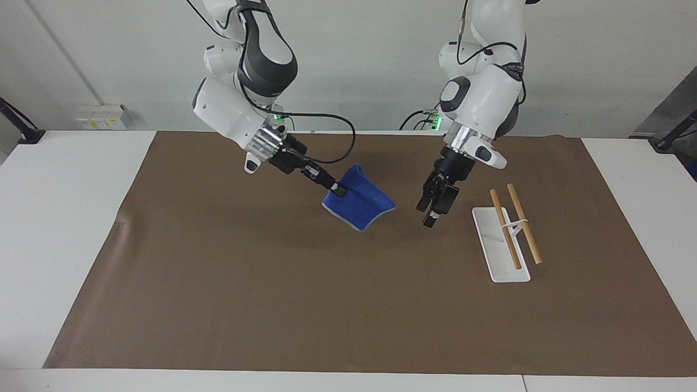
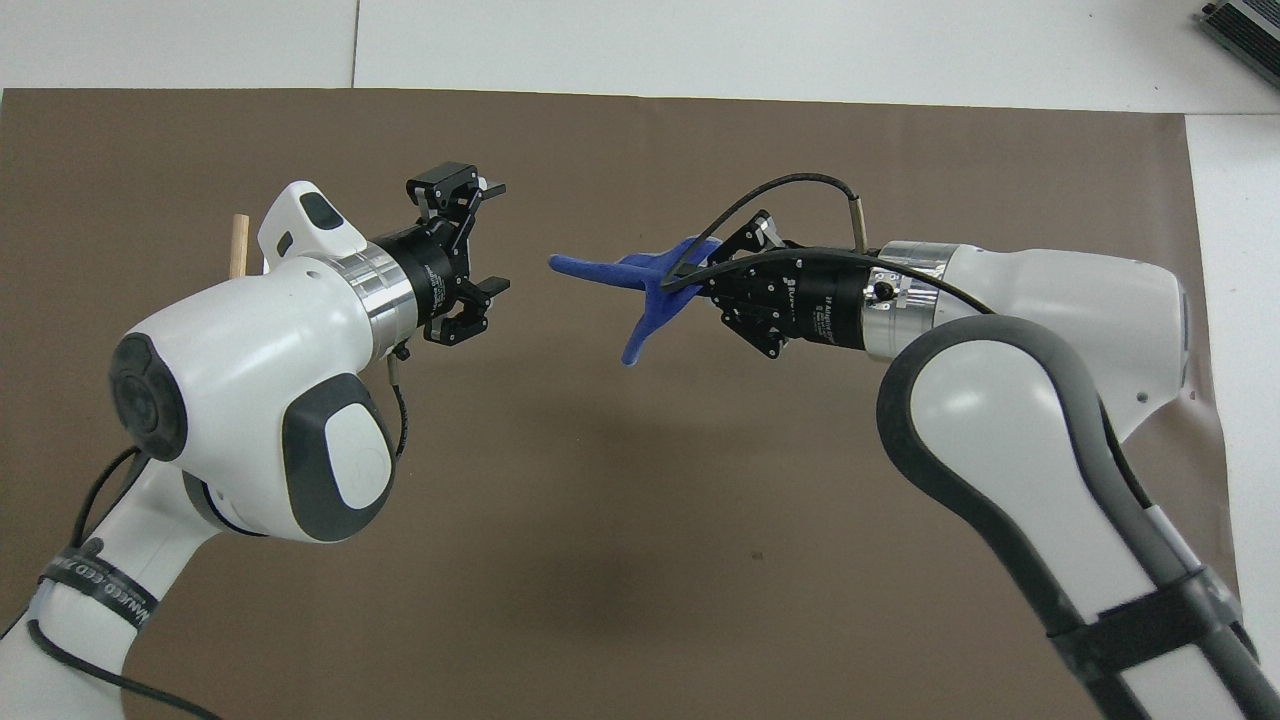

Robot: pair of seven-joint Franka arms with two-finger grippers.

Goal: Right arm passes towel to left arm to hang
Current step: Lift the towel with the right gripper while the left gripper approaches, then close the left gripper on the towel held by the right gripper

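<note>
My left gripper grabs the bright blue towel by its outstretched free corner [image 2: 570, 265] next, because the rest hangs in slack folds under my right gripper.
My right gripper [image 1: 338, 191] is shut on the upper corner of the bright blue towel [image 1: 359, 206] and holds it in the air over the middle of the brown mat; the towel also shows in the overhead view [image 2: 635, 285], hanging below the right gripper [image 2: 700, 268]. My left gripper [image 1: 432, 213] is open and empty, up over the mat beside the towel, a short gap from its free edge; in the overhead view the left gripper [image 2: 492, 236] points at the towel. The rack with two wooden rails [image 1: 514, 223] stands on a white tray [image 1: 490, 247] toward the left arm's end.
A brown mat [image 1: 305, 305] covers most of the white table. In the overhead view my left arm hides most of the rack; only one rail's tip [image 2: 238, 240] shows. A black cable [image 1: 326, 122] loops off my right wrist.
</note>
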